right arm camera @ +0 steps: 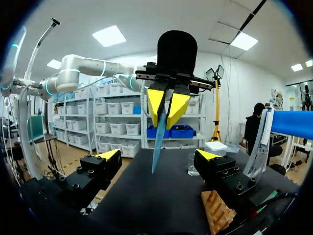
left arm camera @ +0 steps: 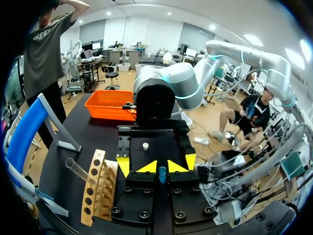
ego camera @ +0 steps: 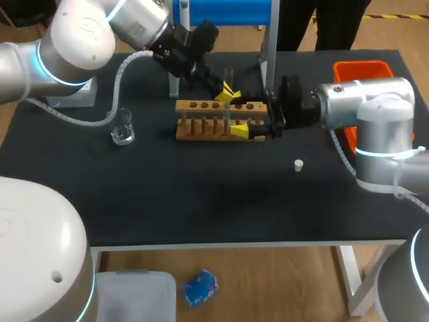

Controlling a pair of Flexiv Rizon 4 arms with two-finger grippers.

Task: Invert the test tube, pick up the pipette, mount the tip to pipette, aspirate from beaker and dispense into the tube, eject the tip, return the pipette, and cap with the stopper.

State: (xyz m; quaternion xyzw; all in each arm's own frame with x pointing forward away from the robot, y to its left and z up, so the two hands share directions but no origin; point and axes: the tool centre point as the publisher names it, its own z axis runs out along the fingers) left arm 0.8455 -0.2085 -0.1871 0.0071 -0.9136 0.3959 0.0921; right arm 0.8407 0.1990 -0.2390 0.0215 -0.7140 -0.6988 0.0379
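My left gripper's yellow fingers cover the upper end of the tip, so I should next grab the tip with my right gripper by its bare lower part [right arm camera: 157, 152].
My left gripper [ego camera: 226, 94] hangs just above the wooden rack [ego camera: 213, 121] and is shut on a blue pipette tip [right arm camera: 158, 147] that points down. In the left wrist view the tip [left arm camera: 162, 174] shows between the closed yellow fingertips of the left gripper [left arm camera: 160, 169]. Facing it, my right gripper [ego camera: 253, 115] stands open at the rack's right end, its fingers spread either side of the tip without touching it. A clear test tube [ego camera: 228, 76] stands in the rack. The glass beaker [ego camera: 123, 127] sits to the rack's left, and the white stopper [ego camera: 299, 164] lies to the front right.
An orange bin [ego camera: 362, 70] stands at the back right corner. A blue-topped stand [ego camera: 226, 10] on a metal frame rises behind the rack.
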